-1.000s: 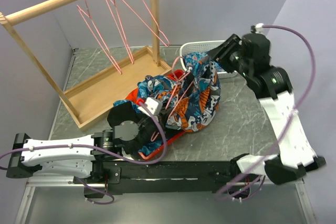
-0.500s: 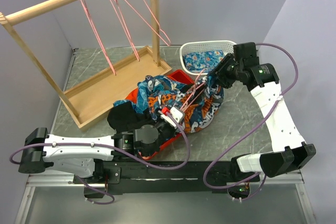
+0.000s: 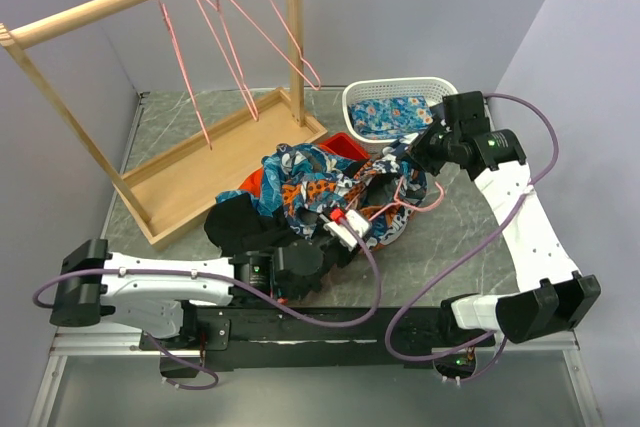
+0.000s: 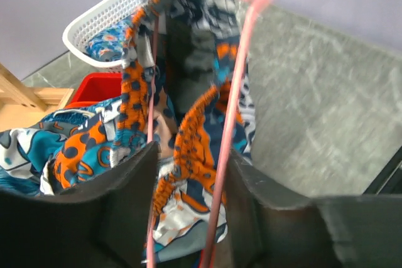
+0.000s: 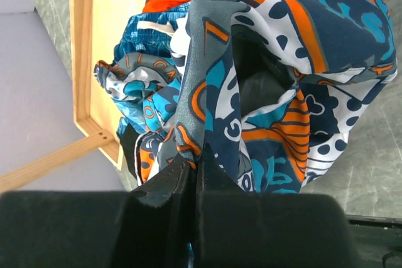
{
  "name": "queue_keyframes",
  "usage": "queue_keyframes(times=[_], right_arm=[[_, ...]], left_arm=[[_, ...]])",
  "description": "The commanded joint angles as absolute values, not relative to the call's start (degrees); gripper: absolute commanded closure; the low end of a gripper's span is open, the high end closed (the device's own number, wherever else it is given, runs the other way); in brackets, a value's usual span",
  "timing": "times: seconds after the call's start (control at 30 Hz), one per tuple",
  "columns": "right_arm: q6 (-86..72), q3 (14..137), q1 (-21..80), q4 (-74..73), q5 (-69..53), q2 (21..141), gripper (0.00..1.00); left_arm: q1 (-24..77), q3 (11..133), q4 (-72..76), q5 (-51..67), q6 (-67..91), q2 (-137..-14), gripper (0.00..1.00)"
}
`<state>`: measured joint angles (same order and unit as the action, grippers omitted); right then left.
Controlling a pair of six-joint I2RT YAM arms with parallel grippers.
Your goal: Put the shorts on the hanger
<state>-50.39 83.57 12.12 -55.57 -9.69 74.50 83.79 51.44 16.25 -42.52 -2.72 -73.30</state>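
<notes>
My left gripper will reach the shorts point(image 3: 335, 182) and grab their near-side edge, leaving the hanger wires free, to draw them onto the hanger.
The shorts point(image 3: 335, 182), a navy, teal, orange and white print, lie bunched in the middle of the table. A pink wire hanger point(image 4: 235, 92) is threaded through them, its hook out to the right, just below my right gripper. My left gripper point(image 3: 345, 225) sits at the near side of the heap. In the left wrist view this gripper point(image 4: 191, 155) is open, with two hanger wires and a strip of fabric running loose between its fingers. My right gripper point(image 3: 418, 152) is at the far right edge of the shorts. In its own view it point(image 5: 195, 161) is shut on a fold of the shorts point(image 5: 264, 92).
A wooden rack point(image 3: 130, 2) with three more pink hangers point(image 3: 230, 37) stands on a wooden tray point(image 3: 200, 162) at the back left. A white basket point(image 3: 395, 87) holds a blue flowered cloth point(image 3: 395, 115). A red bin point(image 3: 350, 145) and a black garment point(image 3: 232, 222) lie against the shorts.
My left gripper has opened and let go of the hanger, which has dropped lower. My right gripper has stayed shut on the shorts' edge. The left arm slid right.
</notes>
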Motion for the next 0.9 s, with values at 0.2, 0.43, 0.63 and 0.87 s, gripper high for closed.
queue_keyframes(times=[0.2,0.43,0.63,0.87], right_arm=[[-46.93,81.21,11.69,-49.14,-12.92,68.29,1.0],[-46.67,82.96,11.69,-48.25,-12.13,66.53,1.0],[-45.97,84.11,11.78,-49.83,-10.99,66.1,1.0],[-47.02,85.16,11.78,-50.27,-10.9,66.36,1.0]], left_arm=[[83.23,59.76,-6.12,-46.22,23.0,-62.67,0.35],[79.54,63.47,-31.11,-49.23,44.13,-59.77,0.41],[73.31,62.4,-33.13,-41.31,45.7,-60.37,0.45],[69.62,65.82,-41.29,-40.25,46.75,-68.37,0.49]])
